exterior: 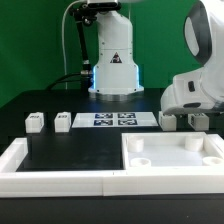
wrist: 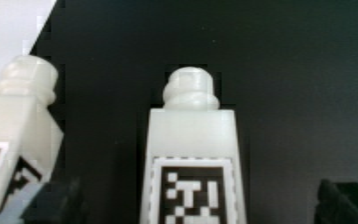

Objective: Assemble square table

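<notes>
My gripper closes on the leg next, since my dark fingers stand on either side of the tagged leg (wrist: 195, 165). Closing now would catch it.
The square table's top (exterior: 170, 152), a large white slab with corner holes, lies at the front on the exterior view's right. Two small white tagged legs (exterior: 35, 122) (exterior: 63, 121) lie flat at the left, beside the marker board. My gripper (exterior: 185, 112) hangs low behind the slab, over two more legs there (exterior: 168, 121). In the wrist view a leg (wrist: 194, 150) with a rounded peg end and a tag lies between my open gripper (wrist: 197, 208), whose dark fingers (wrist: 350, 202) stand clear of its sides. Another leg (wrist: 16, 130) lies beside it.
The marker board (exterior: 110, 119) lies in the middle, in front of the robot's base (exterior: 113, 70). A long white rim (exterior: 50, 165) borders the black work surface at the front left.
</notes>
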You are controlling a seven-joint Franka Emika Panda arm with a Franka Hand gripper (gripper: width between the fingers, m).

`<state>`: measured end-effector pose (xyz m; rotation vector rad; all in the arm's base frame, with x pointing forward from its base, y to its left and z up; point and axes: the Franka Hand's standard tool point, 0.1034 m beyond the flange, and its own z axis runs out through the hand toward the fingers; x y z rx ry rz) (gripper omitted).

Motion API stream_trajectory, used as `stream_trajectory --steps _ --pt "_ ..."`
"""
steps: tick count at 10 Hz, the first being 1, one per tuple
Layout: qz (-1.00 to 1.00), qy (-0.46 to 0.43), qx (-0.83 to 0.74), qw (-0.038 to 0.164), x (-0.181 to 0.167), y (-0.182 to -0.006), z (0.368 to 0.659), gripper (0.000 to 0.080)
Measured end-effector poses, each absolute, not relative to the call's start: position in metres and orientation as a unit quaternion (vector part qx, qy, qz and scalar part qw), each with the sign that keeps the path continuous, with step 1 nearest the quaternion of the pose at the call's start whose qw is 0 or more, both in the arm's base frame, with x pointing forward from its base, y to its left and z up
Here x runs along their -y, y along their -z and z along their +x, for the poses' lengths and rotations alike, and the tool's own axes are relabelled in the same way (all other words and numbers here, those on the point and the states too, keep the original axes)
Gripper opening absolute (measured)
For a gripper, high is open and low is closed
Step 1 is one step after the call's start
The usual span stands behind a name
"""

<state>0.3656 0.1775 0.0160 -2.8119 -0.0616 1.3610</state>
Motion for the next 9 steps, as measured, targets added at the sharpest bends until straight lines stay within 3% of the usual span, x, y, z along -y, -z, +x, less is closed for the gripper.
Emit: stream_trajectory --steps 3,5,6,7,9 --pt "-0.897 -0.442 0.02 0.006 -0.1778 -0.0093 0.36 0.0649" --pt "-0.896 -0.444 0.021 0.005 -0.1784 -0.0082 0.3585 0.0399" --pt "-0.896 -0.444 0.021 0.005 -0.1785 -0.0081 0.3583 0.0399" --pt "-0.896 -0.444 0.021 0.005 -0.1785 -0.0081 0.3583 0.0287" --pt "-0.896 -0.444 0.02 0.006 -0.178 -0.0081 0.3585 0.0287"
